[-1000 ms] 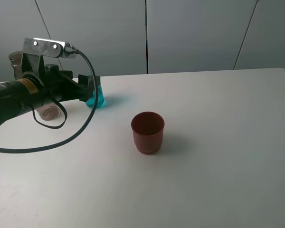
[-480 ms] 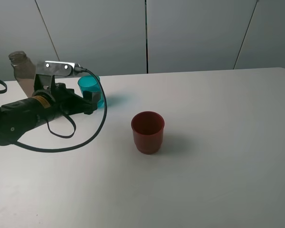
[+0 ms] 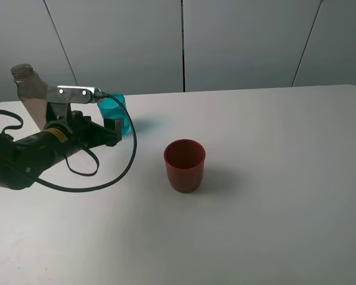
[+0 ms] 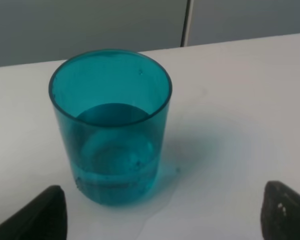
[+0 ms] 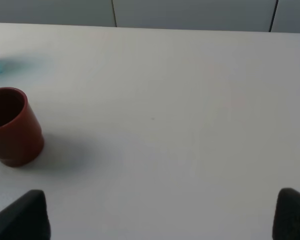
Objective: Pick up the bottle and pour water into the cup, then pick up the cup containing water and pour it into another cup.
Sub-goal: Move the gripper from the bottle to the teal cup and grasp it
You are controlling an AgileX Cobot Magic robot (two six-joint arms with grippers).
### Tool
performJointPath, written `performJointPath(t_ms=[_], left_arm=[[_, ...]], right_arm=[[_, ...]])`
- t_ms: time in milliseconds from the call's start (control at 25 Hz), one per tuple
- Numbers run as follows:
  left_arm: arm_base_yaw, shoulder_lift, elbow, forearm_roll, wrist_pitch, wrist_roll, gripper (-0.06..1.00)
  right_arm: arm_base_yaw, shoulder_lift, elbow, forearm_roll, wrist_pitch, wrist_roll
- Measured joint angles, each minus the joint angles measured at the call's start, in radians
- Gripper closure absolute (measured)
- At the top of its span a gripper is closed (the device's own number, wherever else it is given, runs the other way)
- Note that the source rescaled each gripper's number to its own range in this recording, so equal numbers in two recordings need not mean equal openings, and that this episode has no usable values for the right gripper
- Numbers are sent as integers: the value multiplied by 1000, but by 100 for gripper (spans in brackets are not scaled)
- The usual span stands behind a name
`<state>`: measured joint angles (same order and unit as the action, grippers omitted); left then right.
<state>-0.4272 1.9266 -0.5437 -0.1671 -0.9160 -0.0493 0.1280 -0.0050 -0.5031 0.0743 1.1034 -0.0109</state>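
I should next use my left gripper to grab the teal cup by its body, so that I can pour its water into the dark red cup [image 3: 184, 165].
The teal cup [image 4: 110, 125] stands upright with some water in its bottom third; in the exterior high view the cup [image 3: 115, 108] is at the back left. My left gripper [image 4: 160, 215] is open, its fingertips wide apart just short of the cup, not touching it; it also shows in the exterior high view [image 3: 113, 132]. The smoky bottle [image 3: 26, 89] stands upright behind the left arm, free of any gripper. The dark red cup [image 3: 184, 165] stands mid-table, also in the right wrist view [image 5: 12, 127]. My right gripper [image 5: 157, 215] is open and empty, well away from the red cup.
All stands on a white table [image 3: 267, 208] before a grey panelled wall. A small wet patch lies on the table at the teal cup's base [image 4: 155, 210]. A black cable [image 3: 127, 160] loops from the left arm over the table.
My left arm has dropped from a higher pose but is still clear of the table, and its open gripper now sits just in front of the teal cup. The bottle and both cups have stayed put.
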Motion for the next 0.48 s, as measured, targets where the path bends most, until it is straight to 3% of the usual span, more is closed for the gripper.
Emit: performJointPath(t_ms=[200, 480], left_arm=[[0, 50, 0, 10, -60, 0, -3], [0, 109, -58, 14, -66, 10, -3]], right_arm=[[0, 0, 0, 0, 0, 0], [0, 0, 0, 0, 0, 0]])
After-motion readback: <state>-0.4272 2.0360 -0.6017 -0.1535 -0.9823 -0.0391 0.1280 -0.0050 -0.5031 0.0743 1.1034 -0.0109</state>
